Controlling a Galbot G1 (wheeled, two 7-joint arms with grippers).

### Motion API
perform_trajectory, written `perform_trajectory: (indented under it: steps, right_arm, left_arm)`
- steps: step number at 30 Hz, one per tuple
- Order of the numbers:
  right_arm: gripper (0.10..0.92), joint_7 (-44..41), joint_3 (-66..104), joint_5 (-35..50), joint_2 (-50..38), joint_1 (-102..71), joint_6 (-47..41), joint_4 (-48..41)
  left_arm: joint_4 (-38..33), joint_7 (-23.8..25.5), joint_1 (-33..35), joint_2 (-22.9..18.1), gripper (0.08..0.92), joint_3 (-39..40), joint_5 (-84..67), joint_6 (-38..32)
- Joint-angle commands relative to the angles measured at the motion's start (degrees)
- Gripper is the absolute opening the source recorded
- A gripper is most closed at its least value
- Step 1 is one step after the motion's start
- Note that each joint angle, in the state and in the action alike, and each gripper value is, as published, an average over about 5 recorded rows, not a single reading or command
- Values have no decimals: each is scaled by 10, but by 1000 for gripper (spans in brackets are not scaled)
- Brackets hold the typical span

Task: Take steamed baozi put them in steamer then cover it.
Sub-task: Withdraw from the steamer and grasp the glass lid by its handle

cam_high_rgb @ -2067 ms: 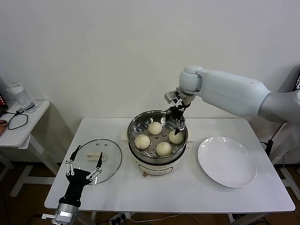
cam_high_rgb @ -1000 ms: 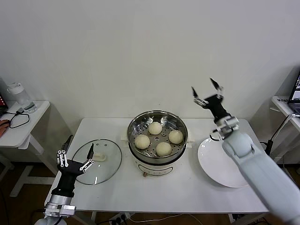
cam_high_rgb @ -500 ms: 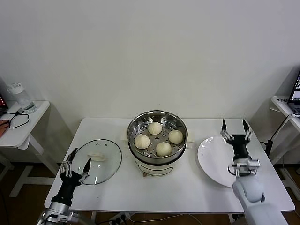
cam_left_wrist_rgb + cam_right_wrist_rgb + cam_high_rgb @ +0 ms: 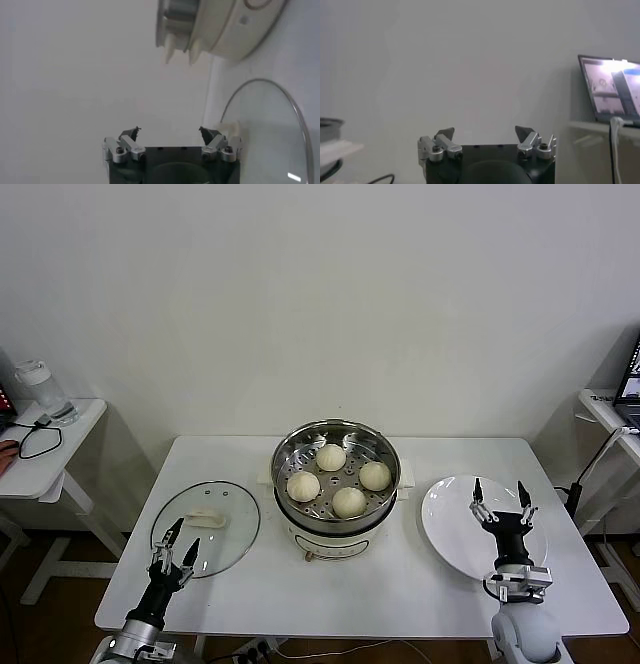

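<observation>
Next, my left gripper grabs the glass cover by its white handle [image 4: 205, 519] to cover the steamer full of baozi [image 4: 336, 476].
Four cream-white baozi [image 4: 348, 501] lie in the shiny steamer [image 4: 337, 425] on its cream pot base at the table's middle. The glass cover [image 4: 235, 529] with its white handle [image 4: 205, 519] lies flat on the table, left of the steamer. My left gripper [image 4: 178, 546] is open and empty, low at the cover's front edge; in the left wrist view the left gripper [image 4: 169, 131] points past the cover [image 4: 265, 130] toward the pot base [image 4: 225, 25]. My right gripper [image 4: 500, 502] is open and empty, well above the white plate; the right wrist view shows it [image 4: 485, 132] facing a wall.
An empty flat white plate [image 4: 455, 534] lies right of the steamer. A small side table [image 4: 45, 449] with a bottle [image 4: 35, 384] and a cable stands at far left. A laptop [image 4: 612, 90] sits on a desk at the right.
My right arm has left the steamer and swung right to well above the plate, open. My left gripper has sunk lower toward the table's front edge by the cover.
</observation>
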Motion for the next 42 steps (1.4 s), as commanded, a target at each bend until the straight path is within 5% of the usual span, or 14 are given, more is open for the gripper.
perform_trajectory:
  steps: [1,42]
  right_arm:
    - [823,-3,13,-15,24,-22,-2,1]
    - [823,-9,14,-40,40,-18,3,-15]
  left_arm:
    - [111,-36,-89,-7,823,12,69,-8]
    - [205,-30,-199,-27,823,52,89,32]
